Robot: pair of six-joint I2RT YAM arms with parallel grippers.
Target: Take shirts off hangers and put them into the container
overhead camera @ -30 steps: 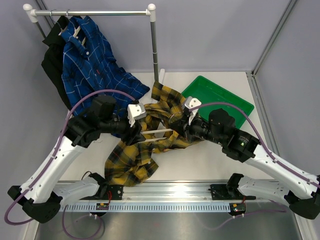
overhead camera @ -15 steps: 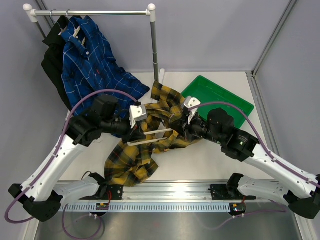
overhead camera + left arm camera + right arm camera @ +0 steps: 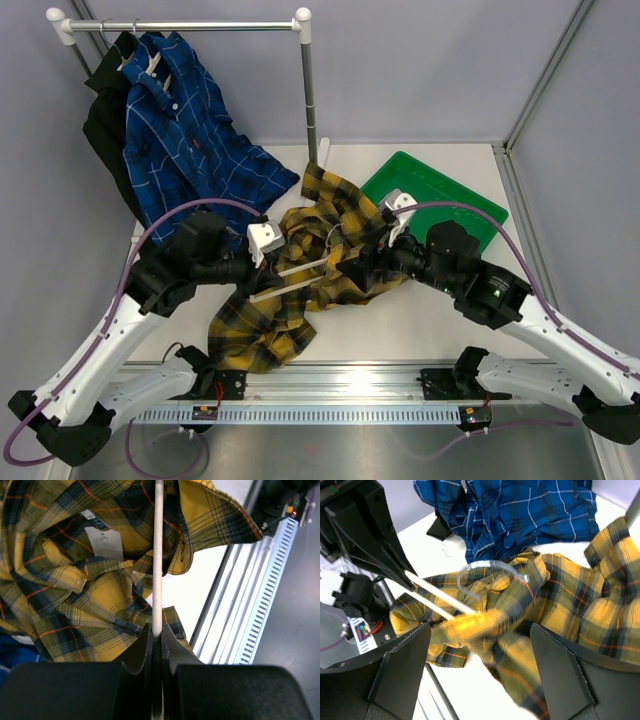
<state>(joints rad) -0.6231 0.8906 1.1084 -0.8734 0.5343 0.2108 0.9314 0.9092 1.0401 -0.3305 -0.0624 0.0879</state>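
My right gripper grabs the plaid shirt's fold near the hook (image 3: 338, 264) (image 3: 487, 623) next, cloth only. Then my left gripper is free to slide the hanger out.
The yellow plaid shirt (image 3: 265, 325) lies crumpled on the table between both arms, still round its white hanger (image 3: 300, 267). My left gripper (image 3: 256, 284) is shut on the hanger's thin bar (image 3: 158, 555), which runs straight out from the jaws (image 3: 157, 630). My right gripper (image 3: 480, 630) stands wide open; a blurred fold of the plaid shirt (image 3: 580, 595) hangs between its fingers, gripped by neither. The hanger's metal hook (image 3: 470, 570) shows above the cloth. The green container (image 3: 455, 200) sits at the back right with nothing in it.
A blue checked shirt (image 3: 190, 140) and a black shirt (image 3: 100, 130) hang from the white-capped rail (image 3: 180, 25) at the back left, the blue one's tail reaching the table. The rail's post (image 3: 310, 100) stands behind the plaid shirt. A metal track (image 3: 340, 385) runs along the near edge.
My right gripper has opened and let go of the plaid shirt, drawing back to the right. My left gripper has closed on the hanger bar and pulled it slightly left and nearer.
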